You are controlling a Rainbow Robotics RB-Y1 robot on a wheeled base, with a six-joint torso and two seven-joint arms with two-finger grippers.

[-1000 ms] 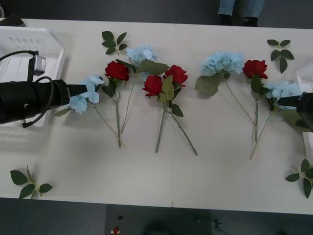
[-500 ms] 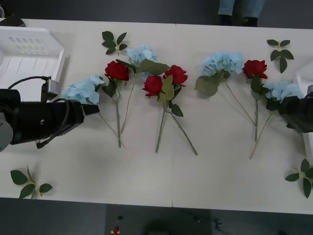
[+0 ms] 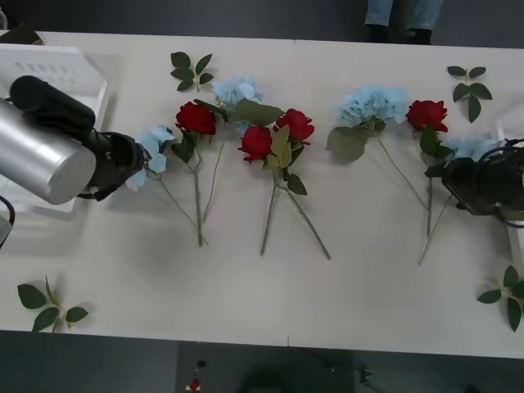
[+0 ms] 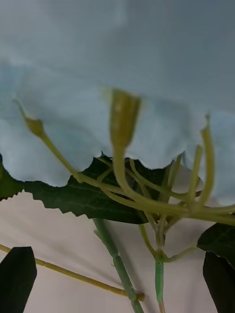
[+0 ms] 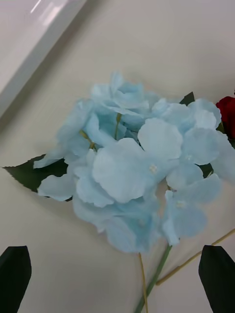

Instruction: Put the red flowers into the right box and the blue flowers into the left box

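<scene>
The blue petals spread wide and thin above the gripper's fingers. Next, my right gripper grabs the blue flower by its narrow stem (image 4: 159, 276).
Several red flowers lie on the table: three roses left of centre (image 3: 196, 117) (image 3: 255, 142) (image 3: 296, 124) and one right (image 3: 427, 113). Blue flowers lie at the back (image 3: 237, 88) (image 3: 372, 104). My left gripper (image 3: 135, 164) hovers over the leftmost blue flower (image 3: 154, 146), open, with the cluster (image 5: 132, 166) just beyond its black fingertips (image 5: 14, 274). My right gripper (image 3: 446, 173) is open low at the rightmost blue flower (image 3: 473, 146), whose petals' underside (image 4: 117, 73) and stem (image 4: 117, 269) are very close. The left box (image 3: 49, 74) stands at the far left. The right box's edge (image 3: 514, 123) shows at the far right.
Loose green leaf sprigs lie at the back left (image 3: 190, 70), back right (image 3: 468, 86), front left (image 3: 47, 304) and front right (image 3: 509, 295). The table's front half is bare white. The left box's rim (image 5: 34, 39) passes close by the left gripper.
My left arm has swung so its silver forearm now shows, with the gripper still at the leftmost blue flower. My right gripper has moved left, over the rightmost blue flower.
</scene>
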